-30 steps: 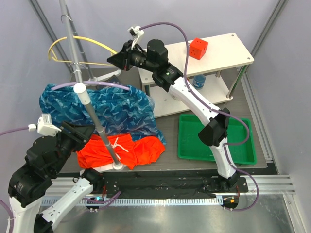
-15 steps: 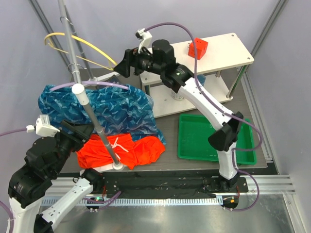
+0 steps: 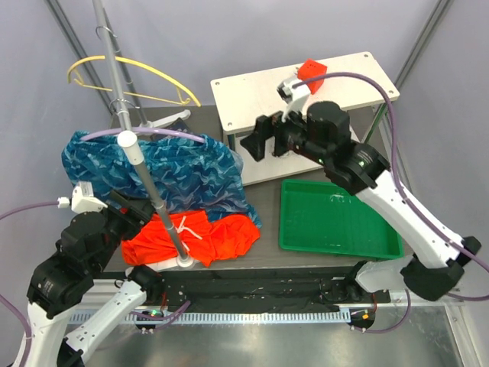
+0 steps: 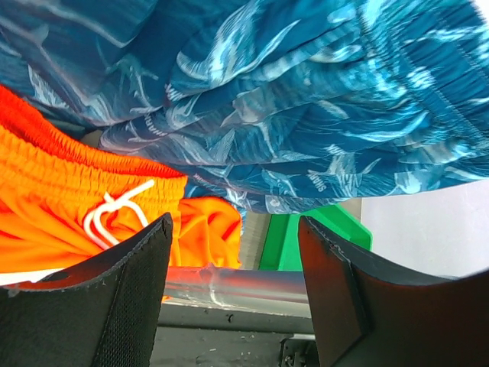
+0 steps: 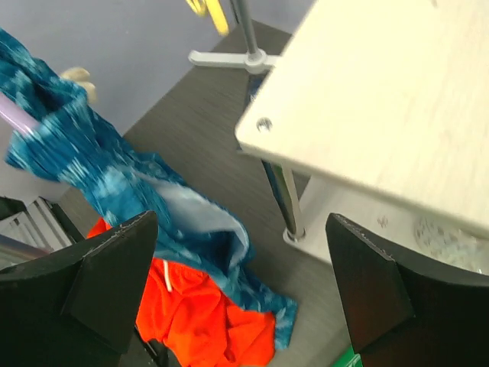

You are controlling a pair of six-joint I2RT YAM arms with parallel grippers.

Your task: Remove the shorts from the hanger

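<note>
I should next use my right gripper to grab the orange shorts by the exposed tray-side end, away from the pole, and lift them into the tray.
The blue-teal shorts hang above the dark table on a purple hanger on the rack, and the orange shorts with a white drawstring lie partly under their near edge. The bare yellow hanger hangs on the rack at the back left, with no cloth on it. My left gripper is open beside the orange shorts; in its wrist view both shorts fill the frame and nothing sits between the fingers. My right gripper hovers open in front of the shelf, away from the yellow hanger and from the orange shorts below.
The metal rack pole rises slanted from its base at the front left. A white two-tier shelf with a red cube stands at the back right. A green tray lies in front of the shelf.
My right arm has pulled back from the yellow hanger toward the right and its jaws have opened wide. The yellow hanger has swung back. My left gripper has opened somewhat.
</note>
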